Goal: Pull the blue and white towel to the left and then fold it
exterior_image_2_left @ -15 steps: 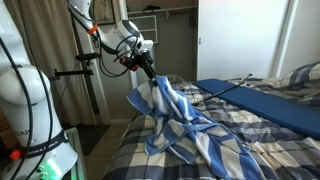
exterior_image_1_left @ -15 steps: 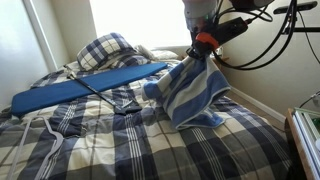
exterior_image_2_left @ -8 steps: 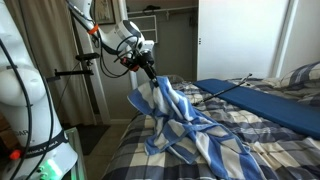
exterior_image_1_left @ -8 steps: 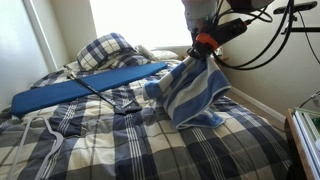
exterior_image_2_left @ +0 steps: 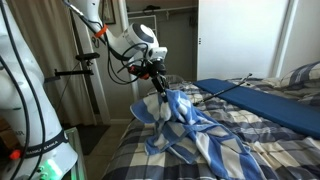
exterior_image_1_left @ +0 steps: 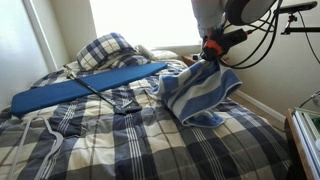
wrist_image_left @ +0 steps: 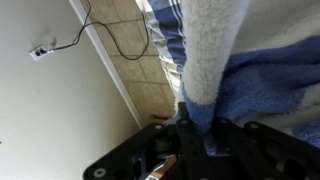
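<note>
The towel stays in my gripper for now until its raised edge [exterior_image_1_left: 208, 70] [wrist_image_left: 203, 95] sinks onto its lower folds. The fingers hold that edge high above the bed.
The blue and white towel [exterior_image_1_left: 200, 93] hangs rumpled from my gripper [exterior_image_1_left: 210, 60] over the right side of the plaid bed; its lower folds rest on the bedding. In an exterior view the towel [exterior_image_2_left: 185, 120] drapes down from the gripper [exterior_image_2_left: 158, 84] and trails across the bed. In the wrist view the gripper [wrist_image_left: 200, 128] is shut on a bunched blue edge of the towel [wrist_image_left: 215, 50], which fills the upper right of the picture.
A long flat blue board [exterior_image_1_left: 85, 86] lies across the bed with a thin dark rod on it. A plaid pillow [exterior_image_1_left: 105, 48] sits at the head. The board [exterior_image_2_left: 265, 105] shows in both exterior views. A white robot base [exterior_image_2_left: 51, 159] and a stand are beside the bed.
The gripper has moved along the bed and lower with the towel in it; the towel has spread wider and slumped more onto the bedding.
</note>
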`<move>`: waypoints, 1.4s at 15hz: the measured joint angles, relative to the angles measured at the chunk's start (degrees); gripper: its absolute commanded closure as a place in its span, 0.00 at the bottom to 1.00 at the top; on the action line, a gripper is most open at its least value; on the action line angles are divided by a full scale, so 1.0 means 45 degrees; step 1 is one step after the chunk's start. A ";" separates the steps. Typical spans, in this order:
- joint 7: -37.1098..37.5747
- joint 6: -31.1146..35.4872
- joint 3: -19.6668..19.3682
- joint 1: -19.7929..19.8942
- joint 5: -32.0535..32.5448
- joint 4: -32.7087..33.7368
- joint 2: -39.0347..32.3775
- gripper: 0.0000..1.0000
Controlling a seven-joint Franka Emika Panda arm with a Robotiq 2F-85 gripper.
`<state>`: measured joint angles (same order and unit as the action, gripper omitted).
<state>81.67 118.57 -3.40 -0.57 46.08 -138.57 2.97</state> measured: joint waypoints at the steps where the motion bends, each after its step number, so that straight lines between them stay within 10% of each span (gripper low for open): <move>1: 0.0000 0.0511 -0.0108 0.0243 0.0044 -0.0141 -0.0191 0.96; 19: 0.1158 0.3277 -0.1297 0.1190 0.1411 0.0269 -0.4122 0.84; 20: 0.1158 0.3277 -0.1297 0.1191 0.1411 0.0269 -0.4121 0.59; 21: 0.1158 0.3277 -0.1297 0.1191 0.1411 0.0269 -0.4121 0.58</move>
<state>86.88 133.32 -9.23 4.79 52.43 -137.36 -15.57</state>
